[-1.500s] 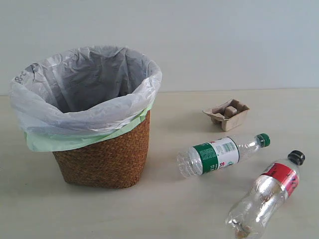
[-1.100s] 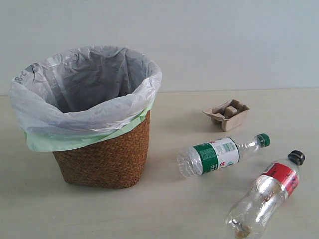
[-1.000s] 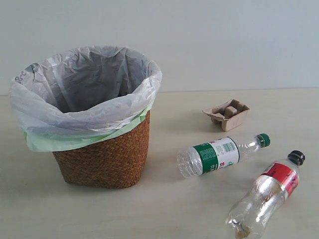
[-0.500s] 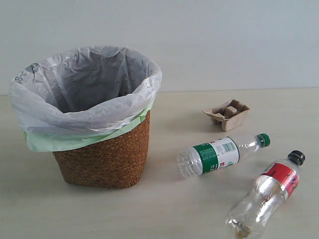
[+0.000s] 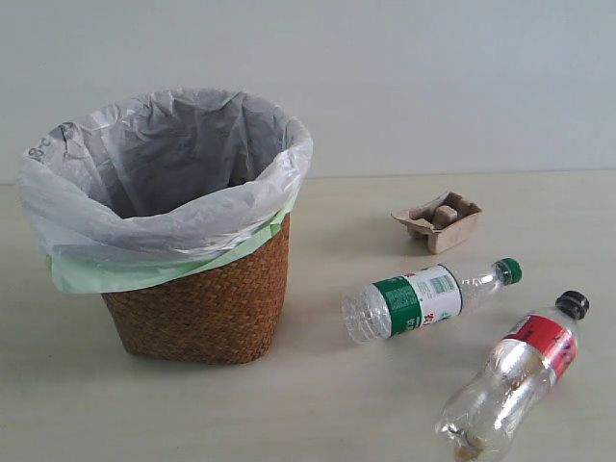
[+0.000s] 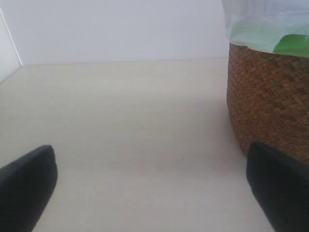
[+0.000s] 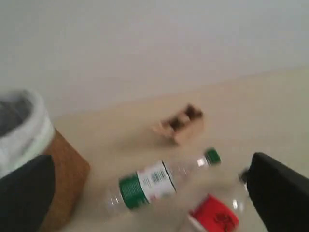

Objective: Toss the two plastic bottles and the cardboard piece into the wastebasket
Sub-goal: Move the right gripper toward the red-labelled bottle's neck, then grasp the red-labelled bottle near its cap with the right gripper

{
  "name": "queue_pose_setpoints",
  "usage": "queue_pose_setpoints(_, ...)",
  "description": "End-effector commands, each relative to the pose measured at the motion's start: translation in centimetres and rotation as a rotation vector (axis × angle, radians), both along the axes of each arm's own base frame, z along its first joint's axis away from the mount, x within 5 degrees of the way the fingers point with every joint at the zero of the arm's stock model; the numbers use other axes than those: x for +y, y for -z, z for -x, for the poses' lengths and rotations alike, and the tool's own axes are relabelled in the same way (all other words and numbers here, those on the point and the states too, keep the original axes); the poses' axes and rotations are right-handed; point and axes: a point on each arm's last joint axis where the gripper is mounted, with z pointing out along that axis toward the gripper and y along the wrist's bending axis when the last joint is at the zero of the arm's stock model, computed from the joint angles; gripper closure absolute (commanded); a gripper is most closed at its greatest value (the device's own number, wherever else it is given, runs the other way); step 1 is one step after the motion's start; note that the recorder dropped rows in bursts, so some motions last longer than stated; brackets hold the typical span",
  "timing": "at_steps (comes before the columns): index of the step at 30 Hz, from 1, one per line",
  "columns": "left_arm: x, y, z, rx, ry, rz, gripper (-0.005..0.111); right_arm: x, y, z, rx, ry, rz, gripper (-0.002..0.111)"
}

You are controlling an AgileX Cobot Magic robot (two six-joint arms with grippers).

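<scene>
I will grab the red-label bottle around its red label [image 5: 543, 342] with my right gripper next, so that I can throw it into the wastebasket [image 5: 202, 298].
The wicker wastebasket [image 5: 202, 298] with its white and green liner stands at the left of the table. To its right lie the green-label bottle [image 5: 423, 296] and, nearer the front, the red-label bottle [image 5: 515, 375]. The cardboard piece [image 5: 438, 220] sits behind them. No gripper shows in the exterior view. My left gripper [image 6: 154, 193] is open over bare table beside the wastebasket [image 6: 268, 101]. My right gripper [image 7: 154, 193] is open and holds nothing, looking down on the green-label bottle [image 7: 154, 181], the red-label bottle [image 7: 215, 217], the cardboard piece [image 7: 181, 124] and the wastebasket [image 7: 65, 169].
The pale table [image 5: 318, 414] runs back to a plain grey-white wall [image 5: 433, 87]. Its front edge is out of frame. A side wall or panel [image 6: 7, 53] stands at one end in the left wrist view.
None of the objects has moved in the exterior view, and no arm has entered it. The right wrist view is blurred by motion.
</scene>
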Motion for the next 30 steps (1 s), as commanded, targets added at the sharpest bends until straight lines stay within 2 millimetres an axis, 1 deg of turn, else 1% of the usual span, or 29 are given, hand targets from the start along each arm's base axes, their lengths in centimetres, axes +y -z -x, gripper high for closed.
queue_pose_setpoints(1, 0.0, -0.2, 0.0, -0.015, 0.005, 0.009, -0.001, 0.7, 4.0, -3.5, 0.406, 0.067, 0.029, 0.004)
queue_pose_setpoints(4, 0.0, -0.2, 0.0, -0.015, 0.005, 0.009, -0.001, 1.2, 7.2, -5.5, 0.668, 0.099, 0.093, 0.008)
queue_pose_setpoints(7, 0.0, -0.2, 0.0, -0.015, 0.005, 0.009, -0.001, 1.8, 9.6, -7.6, 0.789, 0.102, 0.124, 0.012)
queue_pose_setpoints(9, 0.0, -0.2, 0.0, -0.015, 0.005, 0.009, -0.001, 2.3, 10.5, -8.9, 0.789, 0.093, 0.108, 0.012)
queue_pose_setpoints(11, 0.0, -0.2, 0.0, -0.015, 0.005, 0.009, -0.001, 2.8, 11.1, -10.2, 0.744, 0.084, 0.085, 0.012)
queue_pose_setpoints(14, 0.0, -0.2, 0.0, -0.015, 0.005, 0.009, -0.001, 3.3, 12.2, -12.1, 0.721, 0.121, 0.013, 0.012)
queue_pose_setpoints(18, 0.0, -0.2, 0.0, -0.015, 0.005, 0.009, -0.001, 3.3, 13.8, -14.4, 0.771, 0.19, -0.043, 0.012)
queue_pose_setpoints(20, 0.0, -0.2, 0.0, -0.015, 0.005, 0.009, -0.001, 2.9, 15.1, -15.7, 0.851, 0.233, -0.035, 0.012)
queue_pose_setpoints(23, 0.0, -0.2, 0.0, -0.015, 0.005, 0.009, -0.001, 2.7, 16.1, -16.6, 0.922, 0.261, -0.021, 0.012)
queue_pose_setpoints(27, 0.0, -0.2, 0.0, -0.015, 0.005, 0.009, -0.001, 2.9, 17.5, -17.4, 0.939, 0.272, -0.03, 0.013)
queue_pose_setpoints(29, 0.0, -0.2, 0.0, -0.015, 0.005, 0.009, -0.001, 2.7, 18.2, -17.6, 0.953, 0.296, -0.045, 0.016)
queue_pose_setpoints(30, 0.0, -0.2, 0.0, -0.015, 0.005, 0.009, -0.001, 2.6, 18.6, -17.8, 0.958, 0.305, -0.051, 0.02)
